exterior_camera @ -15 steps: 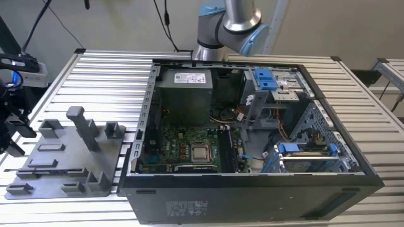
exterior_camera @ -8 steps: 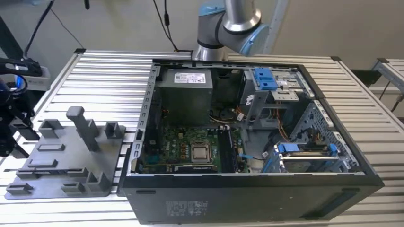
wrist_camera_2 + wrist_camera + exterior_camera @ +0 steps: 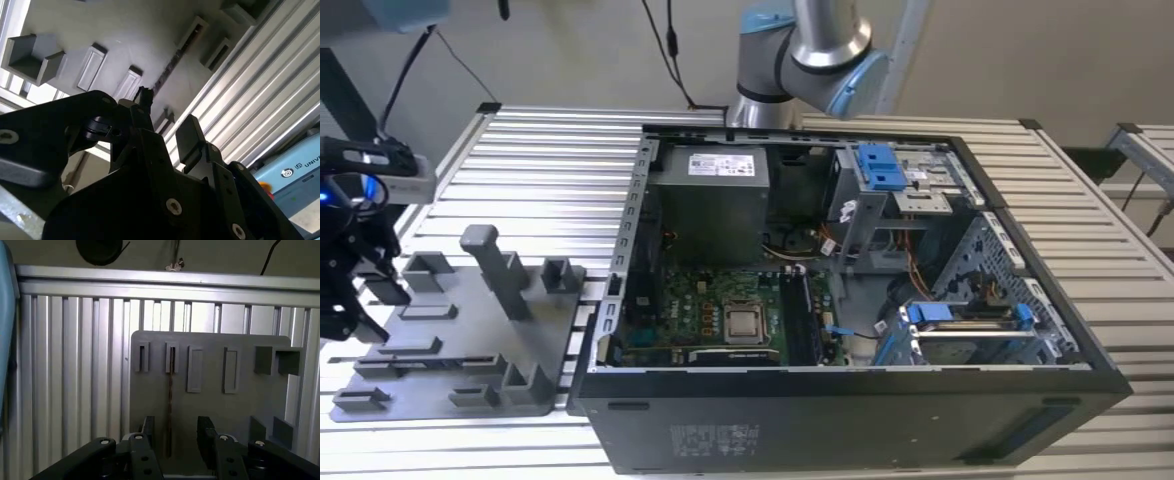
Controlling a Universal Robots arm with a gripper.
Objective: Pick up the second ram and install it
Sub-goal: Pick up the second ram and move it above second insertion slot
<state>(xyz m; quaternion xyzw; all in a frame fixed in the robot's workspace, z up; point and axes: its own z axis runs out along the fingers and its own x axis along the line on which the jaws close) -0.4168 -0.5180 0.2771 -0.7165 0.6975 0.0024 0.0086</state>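
Note:
Slot blocks cover the second ram's ends, so I'll next grab the ram's bare middle part (image 3: 435, 362) between them.
The second ram (image 3: 170, 390) stands edge-on as a thin dark strip in a slotted grey holder plate (image 3: 210, 405); the second wrist view shows the second ram (image 3: 170, 67) running between two slot blocks. My gripper (image 3: 175, 432) hovers over the strip's near end, open, with one black finger on each side and a gap to the card. In the second wrist view the gripper (image 3: 167, 112) has nothing between its fingers. In the exterior view the gripper (image 3: 354, 270) hangs at the far left over the holder plate (image 3: 454, 340).
An open computer case (image 3: 854, 400) fills the middle of the ribbed aluminium table (image 3: 547, 160). Inside lie the motherboard (image 3: 707, 300) with its CPU socket (image 3: 744, 322), a power supply (image 3: 710, 195) and blue drive clips (image 3: 881, 165). Upright pegs (image 3: 487, 265) rise from the holder.

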